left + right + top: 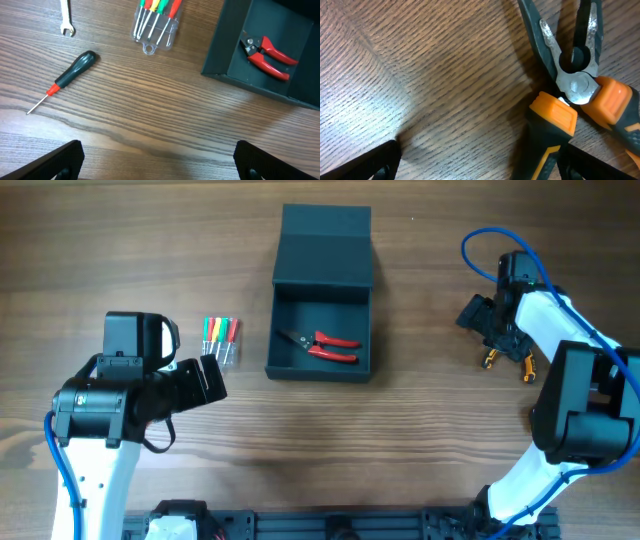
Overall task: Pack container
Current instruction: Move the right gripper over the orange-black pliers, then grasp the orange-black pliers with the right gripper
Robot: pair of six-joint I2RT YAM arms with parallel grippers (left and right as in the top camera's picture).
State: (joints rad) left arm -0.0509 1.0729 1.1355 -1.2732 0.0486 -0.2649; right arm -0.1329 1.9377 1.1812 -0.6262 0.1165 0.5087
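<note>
One pliers handle lies between both fingers of my right gripper and the other outside, so it is time to close and catch the one handle.
The dark teal-grey container [277,320] stands open at the table's middle, its flap lid [326,235] folded back. Red-handled cutters [330,346] lie inside, and they also show in the left wrist view [267,52] within the container [222,45]. My left gripper [210,378] is open and empty, high over bare wood [160,167], left of the container. My right gripper [498,338] is open [480,167] over orange-and-black pliers [555,120] at the far right. One pliers handle lies between the fingers, close to the right one.
A clear pack of coloured-handle screwdrivers [220,340] lies left of the container [155,25]. A black screwdriver with a red collar [70,74] and a small wrench [66,20] lie further left, hidden under my left arm in the overhead view.
</note>
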